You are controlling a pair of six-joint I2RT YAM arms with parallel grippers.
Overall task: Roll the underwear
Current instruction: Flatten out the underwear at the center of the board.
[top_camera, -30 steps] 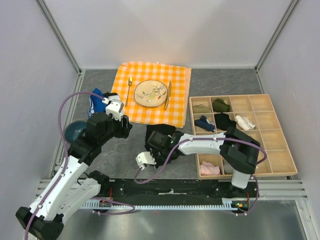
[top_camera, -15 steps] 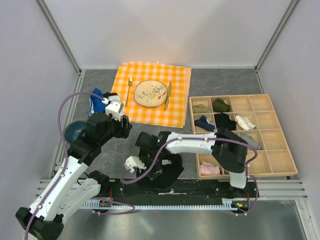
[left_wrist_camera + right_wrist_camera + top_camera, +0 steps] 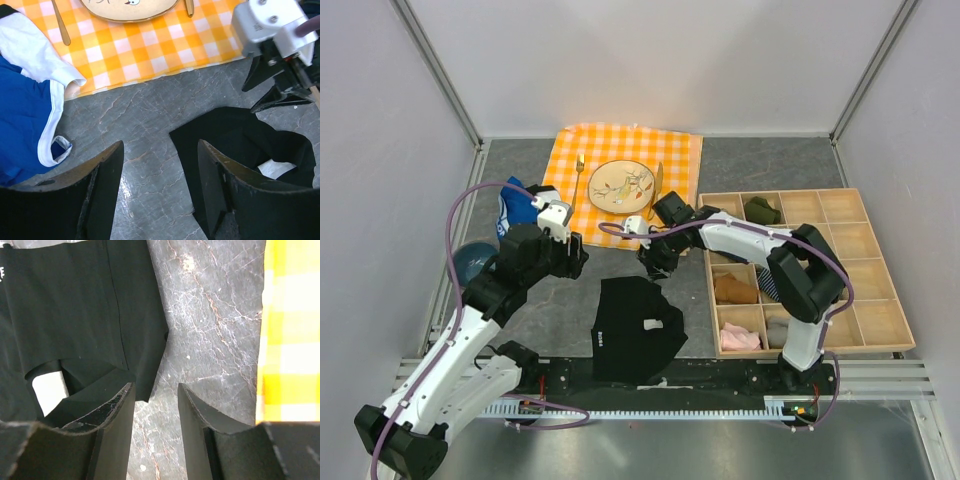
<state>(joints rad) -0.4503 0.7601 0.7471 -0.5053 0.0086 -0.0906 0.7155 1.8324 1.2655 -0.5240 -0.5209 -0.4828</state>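
Observation:
I will next grab the corner at the underwear's far edge with my right gripper to spread the underwear for rolling, and its other corner stays for my left gripper.
The black underwear [image 3: 632, 328] lies spread flat on the grey table near the front edge, with a small white patch showing. It also shows in the left wrist view [image 3: 235, 145] and the right wrist view [image 3: 75, 305]. My right gripper [image 3: 655, 264] is open and empty, just beyond the underwear's far edge; in its own view [image 3: 155, 385] the jaws straddle bare table beside a fabric corner. My left gripper [image 3: 575, 262] is open and empty, left of the underwear's far corner; in its own view [image 3: 160, 145] the right jaw overlaps the fabric edge.
An orange checked cloth [image 3: 675, 150] holds a plate [image 3: 622, 186], fork and knife. A blue garment with white trim [image 3: 515, 205] and a blue bowl [image 3: 468, 262] lie at the left. A wooden compartment tray [image 3: 880, 345] with rolled garments stands at the right.
My right gripper has let go of the underwear, which now lies spread flat near the front, and has swung back toward the checked cloth. My left arm has barely moved.

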